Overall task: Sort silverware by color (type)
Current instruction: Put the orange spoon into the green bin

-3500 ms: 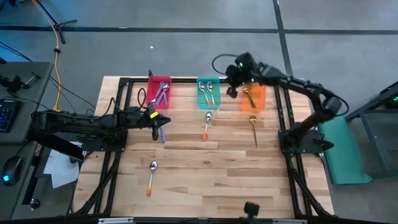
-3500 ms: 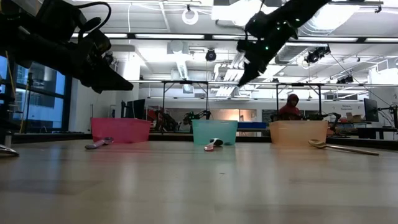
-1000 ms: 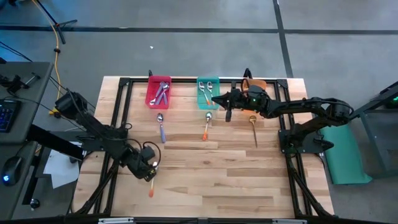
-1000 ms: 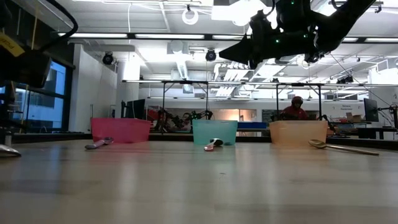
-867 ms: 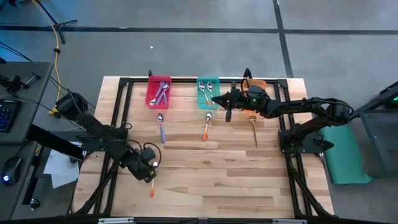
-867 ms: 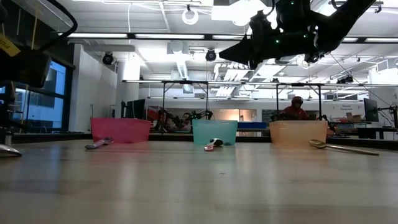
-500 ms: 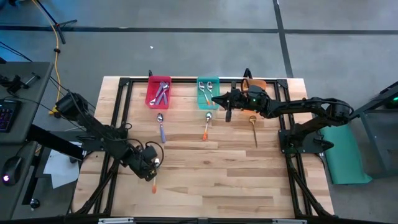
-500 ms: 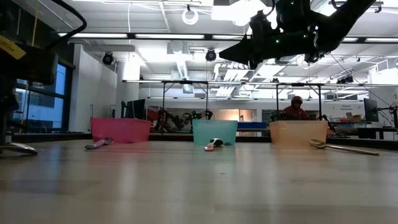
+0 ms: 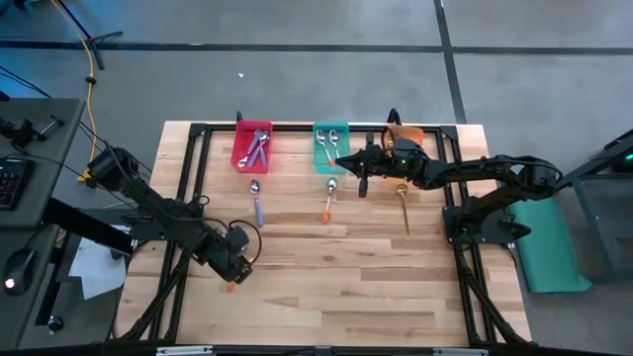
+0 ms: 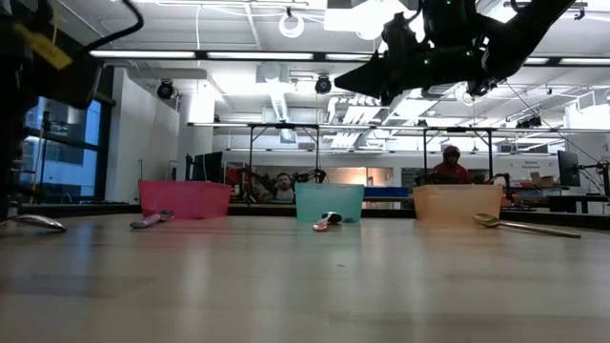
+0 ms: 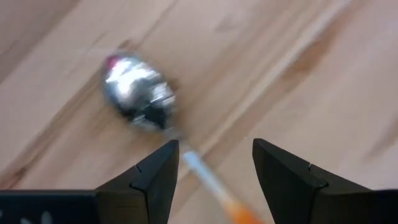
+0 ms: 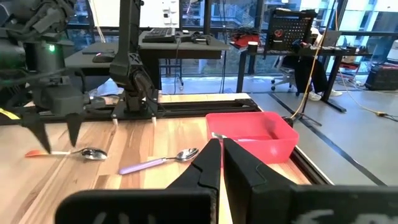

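Observation:
I will next take hold of the orange-handled spoon by its neck just behind the bowl (image 11: 184, 147) with my left gripper to sort it into the teal bin.
An orange-handled spoon (image 11: 140, 93) lies flat on the table at the near left. My left gripper (image 11: 214, 180) is open, points down and straddles the handle (image 11: 214, 183) just behind the bowl; it also shows in the high view (image 9: 237, 265). My right gripper (image 12: 222, 155) is shut and empty, and hovers above the table by the teal bin (image 9: 330, 146). A purple-handled spoon (image 9: 256, 198), another orange-handled spoon (image 9: 329, 198) and a gold spoon (image 9: 404, 203) lie flat in front of the bins. My left gripper's open fingers (image 11: 155, 180) stand on either side of the spoon's handle, close behind the bowl, coming from above and lying across it. The spoon lies flat on the table. I cannot tell whether a finger touches the handle.
The red bin (image 9: 253, 145) holds purple-handled spoons and the teal bin holds orange-handled ones. The orange bin (image 9: 404, 138) is partly under my right arm. All three stand along the far edge. Bare wood (image 9: 376, 277) fills the near right. A black frame rims the table.
My left gripper was already at the near-left spoon and has moved only a little. The spoon has slid and turned somewhat on the table. Its orange handle end now lies closer to the gripper, and its bowl has shifted in the low view.

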`<action>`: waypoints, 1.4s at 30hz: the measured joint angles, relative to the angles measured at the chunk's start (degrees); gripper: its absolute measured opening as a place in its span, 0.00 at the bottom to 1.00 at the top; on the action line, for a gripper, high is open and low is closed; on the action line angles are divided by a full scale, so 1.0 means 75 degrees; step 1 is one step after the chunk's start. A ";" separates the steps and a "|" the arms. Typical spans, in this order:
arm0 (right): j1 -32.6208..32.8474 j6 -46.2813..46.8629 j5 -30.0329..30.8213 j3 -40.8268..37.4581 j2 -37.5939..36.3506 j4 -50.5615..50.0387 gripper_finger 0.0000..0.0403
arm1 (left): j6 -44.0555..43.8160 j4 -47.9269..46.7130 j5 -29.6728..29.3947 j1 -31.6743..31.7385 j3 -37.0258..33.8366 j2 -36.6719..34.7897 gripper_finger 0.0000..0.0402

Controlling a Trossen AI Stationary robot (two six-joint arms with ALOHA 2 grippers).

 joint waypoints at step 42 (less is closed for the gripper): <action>0.0003 0.0058 0.0006 0.0000 0.0000 -0.0117 0.00 | 0.2197 0.0014 -0.1015 0.0004 -0.0393 0.0070 0.01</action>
